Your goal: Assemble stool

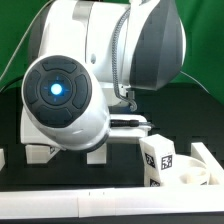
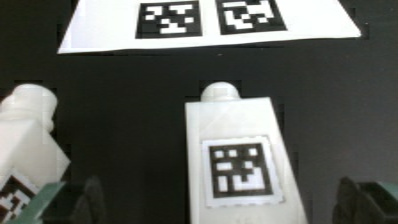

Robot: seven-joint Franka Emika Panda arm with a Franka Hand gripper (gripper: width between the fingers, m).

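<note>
My gripper grips the leg by its thick tagged body (image 2: 240, 180) next. That leaves the leg's stub end free for the seat.
In the wrist view a chunky white stool leg (image 2: 237, 150) with a black-and-white tag lies on the black table, its narrow stub end towards the marker board. My gripper (image 2: 217, 206) is open, and its dark fingers (image 2: 71, 205) stand one on each side of this leg without touching it. A second white leg (image 2: 32, 140) lies beside it, partly cut off by the frame edge. In the exterior view the round white seat (image 1: 192, 172) sits at the lower right with a tagged white piece (image 1: 160, 158) against it. The arm hides the gripper there.
The marker board (image 2: 205, 25) lies flat beyond the legs. Low white wall pieces run along the front (image 1: 80, 205), the exterior view's left (image 1: 8, 157) and right (image 1: 205, 152). The arm's large white body (image 1: 70, 100) fills the middle of the exterior view.
</note>
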